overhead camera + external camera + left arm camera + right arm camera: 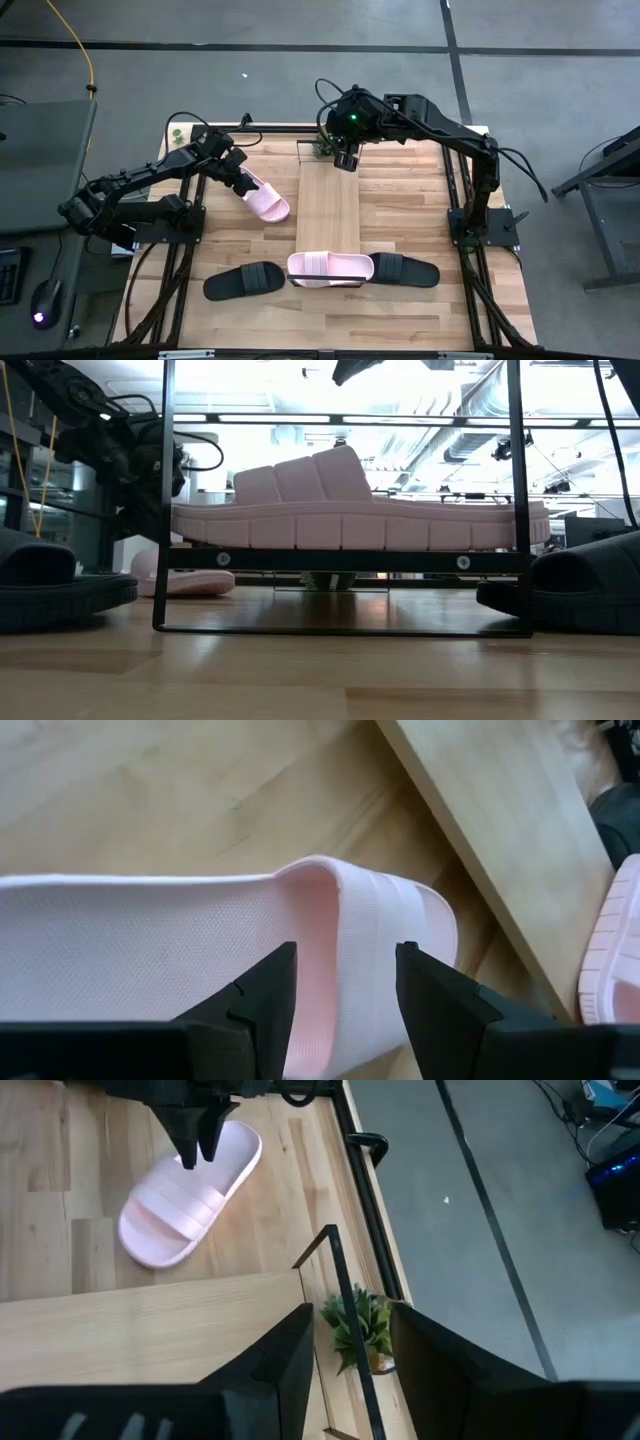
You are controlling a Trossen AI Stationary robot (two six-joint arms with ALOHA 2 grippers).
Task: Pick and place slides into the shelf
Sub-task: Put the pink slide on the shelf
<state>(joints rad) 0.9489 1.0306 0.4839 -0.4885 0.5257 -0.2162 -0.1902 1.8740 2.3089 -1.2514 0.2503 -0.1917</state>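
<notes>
I will grab the pink slide next with my left gripper by its strap's edge (340,950), to place this slide into the shelf (500,830).
One pale pink slide (266,201) lies sole-down on the table, left of the shelf (328,205). My left gripper (240,181) is open right over it. In the left wrist view the heel-side edge of the strap (335,920) shows between the fingers of my left gripper (345,985). The second pink slide (330,267) lies sole-down across the shelf's near end (340,560). Two black slides (243,281) (405,270) rest on the table on either side of it. My right gripper (345,157) is open and holds nothing, above the shelf's far end. My left gripper comes at the pink slide from above, with one finger (268,990) over the footbed and the other (432,1005) over the strap. I cannot tell whether the fingers touch it. The slide lies flat on the table.
A small green plant (355,1325) stands at the shelf's far end, seen between the fingers of my right gripper (350,1355). The shelf's thin black frame (165,510) rises around the board. Bare tabletop lies between the shelf and the right arm's base (410,215).
</notes>
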